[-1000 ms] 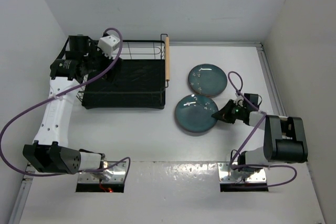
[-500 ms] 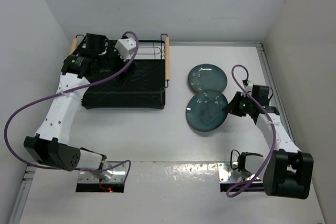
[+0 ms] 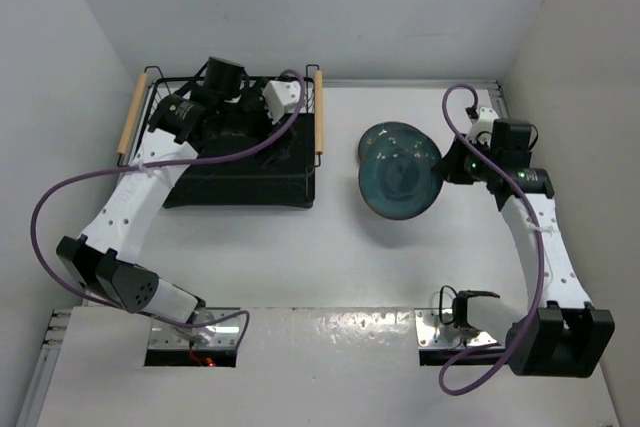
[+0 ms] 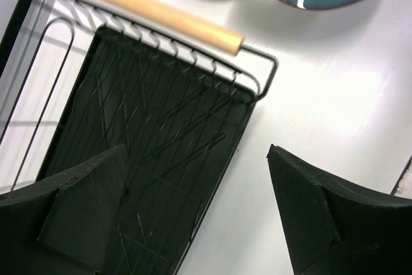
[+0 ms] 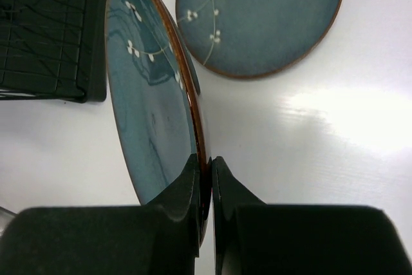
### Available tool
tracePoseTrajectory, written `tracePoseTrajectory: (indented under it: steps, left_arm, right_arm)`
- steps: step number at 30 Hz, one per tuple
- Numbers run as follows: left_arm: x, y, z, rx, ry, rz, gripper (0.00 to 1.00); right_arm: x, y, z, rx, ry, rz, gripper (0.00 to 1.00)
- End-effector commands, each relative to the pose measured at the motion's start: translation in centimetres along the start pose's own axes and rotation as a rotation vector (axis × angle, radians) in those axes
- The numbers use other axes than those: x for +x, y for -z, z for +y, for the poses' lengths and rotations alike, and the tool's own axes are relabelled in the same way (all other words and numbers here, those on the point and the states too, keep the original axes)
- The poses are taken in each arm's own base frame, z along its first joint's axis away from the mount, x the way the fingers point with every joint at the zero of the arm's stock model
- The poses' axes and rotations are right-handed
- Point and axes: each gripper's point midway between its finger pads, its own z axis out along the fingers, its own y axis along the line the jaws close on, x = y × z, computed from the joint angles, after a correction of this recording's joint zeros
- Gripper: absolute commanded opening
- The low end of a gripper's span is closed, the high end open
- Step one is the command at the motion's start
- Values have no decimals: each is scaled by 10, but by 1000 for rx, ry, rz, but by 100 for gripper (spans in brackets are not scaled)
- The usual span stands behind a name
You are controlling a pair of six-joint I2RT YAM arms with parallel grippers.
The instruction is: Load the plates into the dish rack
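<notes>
My left gripper is about to grab the dark teal plate by its rim facing the dish rack, which leaves the plate's lower rim free to slot in.
My right gripper (image 3: 449, 169) (image 5: 207, 175) is shut on the rim of one teal-blue plate (image 3: 398, 182) (image 5: 151, 104). It holds the plate tilted on edge above the table, right of the dish rack. The second plate (image 3: 392, 137) (image 5: 257, 20) lies flat on the table, partly under the held one. The black wire dish rack (image 3: 240, 182) (image 4: 148, 127) with wooden handles (image 4: 138, 8) stands at the far left. It holds no plates. My left gripper (image 3: 258, 122) (image 4: 196, 223) hovers open and empty over the rack's right part.
White walls close in the table at the left, back and right. The right wooden handle (image 3: 319, 112) lies between the rack and the plates. Purple cables (image 3: 60, 207) loop off both arms.
My right gripper has lifted the nearer plate off the table, tilted it up, and carried it farther back over the other plate. My left arm has swung rightward across the rack.
</notes>
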Motion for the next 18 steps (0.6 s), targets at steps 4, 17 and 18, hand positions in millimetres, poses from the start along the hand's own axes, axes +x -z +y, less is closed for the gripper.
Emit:
tracePoseTrajectory:
  steps: [4,17,18]
  left_arm:
    - [-47,-5,-32,160,-135,-133,95]
    - [-131,-95,-107,485,-233,-297,99]
    - [-137,-97,-111,490,-235,-310,99]
  right_arm:
    - [-74,39,61,-203,293,-209,0]
    - [-54,64,105,-426,452,-255,0]
    - [-53,62,104,-429,448,-252,0]
